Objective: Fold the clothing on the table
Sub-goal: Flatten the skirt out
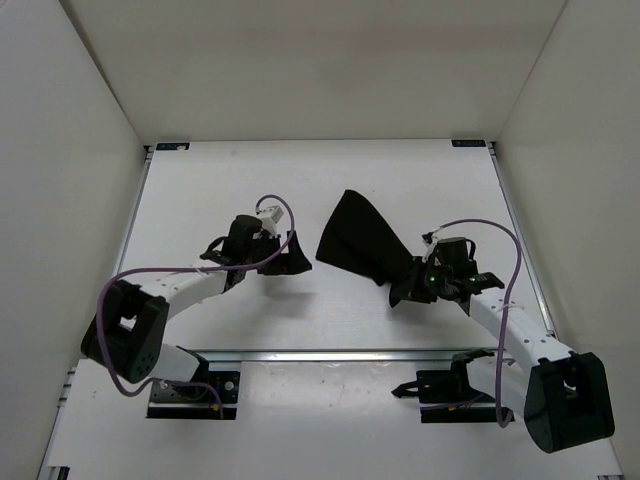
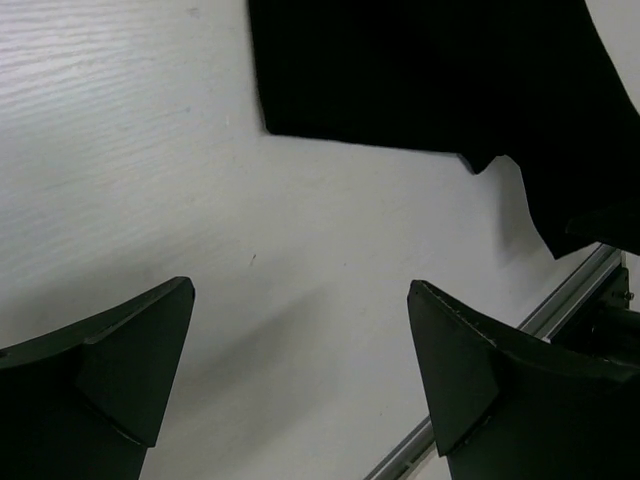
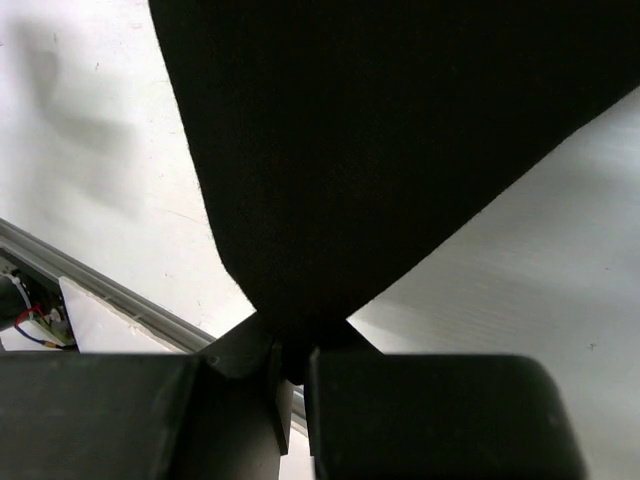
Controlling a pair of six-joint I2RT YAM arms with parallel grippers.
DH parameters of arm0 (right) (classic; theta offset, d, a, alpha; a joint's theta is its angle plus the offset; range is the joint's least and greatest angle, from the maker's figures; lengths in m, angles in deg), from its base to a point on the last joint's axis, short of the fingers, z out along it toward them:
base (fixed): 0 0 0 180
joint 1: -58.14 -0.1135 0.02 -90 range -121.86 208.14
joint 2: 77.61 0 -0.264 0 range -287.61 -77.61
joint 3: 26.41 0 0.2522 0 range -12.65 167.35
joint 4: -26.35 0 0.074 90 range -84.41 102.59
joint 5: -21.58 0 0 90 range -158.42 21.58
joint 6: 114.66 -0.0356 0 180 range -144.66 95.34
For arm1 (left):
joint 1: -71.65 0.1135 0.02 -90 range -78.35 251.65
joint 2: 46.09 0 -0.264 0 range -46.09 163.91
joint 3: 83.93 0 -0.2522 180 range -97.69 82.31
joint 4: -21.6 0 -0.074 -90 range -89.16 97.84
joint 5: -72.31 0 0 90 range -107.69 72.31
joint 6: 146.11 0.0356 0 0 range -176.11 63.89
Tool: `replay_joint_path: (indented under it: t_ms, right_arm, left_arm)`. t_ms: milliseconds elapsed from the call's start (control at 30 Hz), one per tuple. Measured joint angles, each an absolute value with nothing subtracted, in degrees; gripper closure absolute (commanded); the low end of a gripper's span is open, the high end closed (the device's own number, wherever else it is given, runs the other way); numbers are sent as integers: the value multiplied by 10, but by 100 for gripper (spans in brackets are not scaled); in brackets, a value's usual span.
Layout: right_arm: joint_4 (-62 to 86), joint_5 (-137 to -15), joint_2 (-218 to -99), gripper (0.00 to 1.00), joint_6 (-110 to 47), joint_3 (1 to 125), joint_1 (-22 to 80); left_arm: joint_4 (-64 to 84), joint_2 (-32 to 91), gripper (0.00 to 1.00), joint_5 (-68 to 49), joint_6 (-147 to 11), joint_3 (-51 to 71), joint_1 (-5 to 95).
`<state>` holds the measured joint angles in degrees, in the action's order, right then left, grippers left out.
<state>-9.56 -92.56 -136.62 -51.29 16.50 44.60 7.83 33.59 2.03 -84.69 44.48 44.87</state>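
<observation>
The clothing is to be spread and folded, so the left gripper will next pick up the clothing's loose corner [image 1: 320,256] [image 2: 272,127], away from the clothing's tip that the right gripper holds.
The black clothing [image 1: 360,240] lies as a narrow fan on the white table [image 1: 200,200], widest at the far end and tapering toward the right arm. My right gripper [image 1: 408,283] is shut on its near tip; in the right wrist view the fabric [image 3: 390,150] spreads away from the pinched jaws at my right gripper [image 3: 297,350]. My left gripper [image 1: 292,253] stands open just left of the clothing, apart from it. Bare table shows between the fingers of my left gripper [image 2: 300,290] in the left wrist view, with the clothing [image 2: 430,70] beyond them.
An aluminium rail [image 1: 330,354] runs across the near edge of the table, with the arm bases [image 1: 190,390] in front of it. White enclosure walls [image 1: 60,150] stand on the left, right and far sides. Purple cables [image 1: 280,215] loop over both arms.
</observation>
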Motion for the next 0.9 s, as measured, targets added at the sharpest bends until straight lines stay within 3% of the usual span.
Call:
replay_joint_path:
  t_ms: [533, 833, 900]
  right_arm:
    - [-93, -951, -1337, 100, -510, 154, 484]
    - [-109, -955, -1338, 100, -497, 175, 486]
    - [-112, -955, -1340, 100, -495, 180, 486]
  left_arm:
    - [241, 542, 2, 24, -871, 368, 419]
    - [285, 592, 20, 28, -904, 339, 402]
    - [289, 597, 29, 29, -911, 336, 397]
